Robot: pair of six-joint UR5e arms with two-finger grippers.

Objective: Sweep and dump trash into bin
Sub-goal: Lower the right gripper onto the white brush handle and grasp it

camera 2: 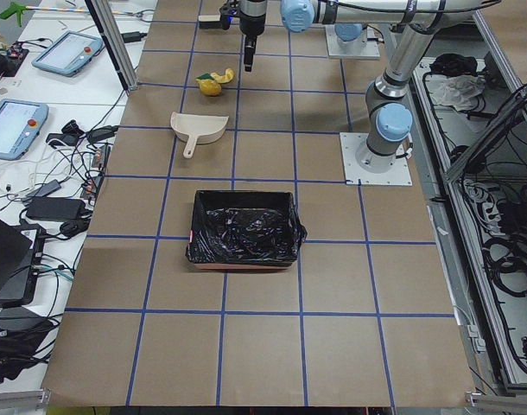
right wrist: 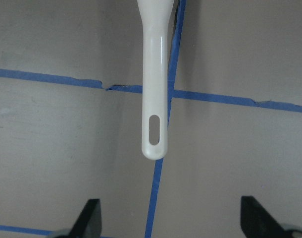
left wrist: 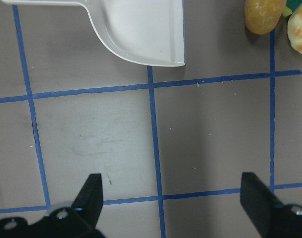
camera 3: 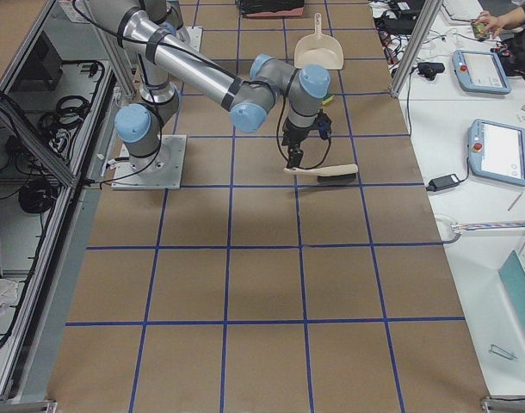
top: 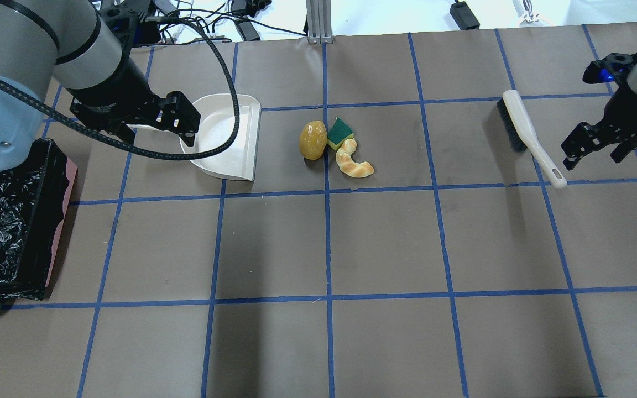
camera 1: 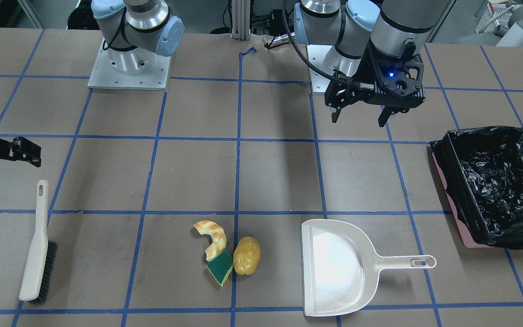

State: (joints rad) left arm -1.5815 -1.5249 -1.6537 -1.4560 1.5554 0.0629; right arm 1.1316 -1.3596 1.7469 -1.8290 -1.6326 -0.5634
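My right gripper needs to sweep the trash into the dustpan (camera 1: 334, 268), so next it should grab the white brush by its handle (camera 1: 41, 204).
The trash lies together on the table: a tan croissant piece (camera 1: 211, 236), a potato (camera 1: 247, 255) and a green-and-yellow sponge (camera 1: 220, 267). The beige dustpan (camera 1: 334, 268) lies beside them, its mouth toward them. The black-lined bin (camera 1: 493, 181) stands past the dustpan. My left gripper (camera 1: 359, 120) is open and empty, above the table on the robot's side of the dustpan (left wrist: 141, 29). My right gripper (top: 593, 160) is open and empty, just short of the end of the brush handle (right wrist: 155, 99). The brush (camera 1: 38, 245) lies flat.
Blue tape lines grid the brown table. Both arm bases (camera 1: 130, 68) stand at the robot's edge. The bin (top: 3, 221) sits near the table's left end, with open table between it and the dustpan (top: 230, 138).
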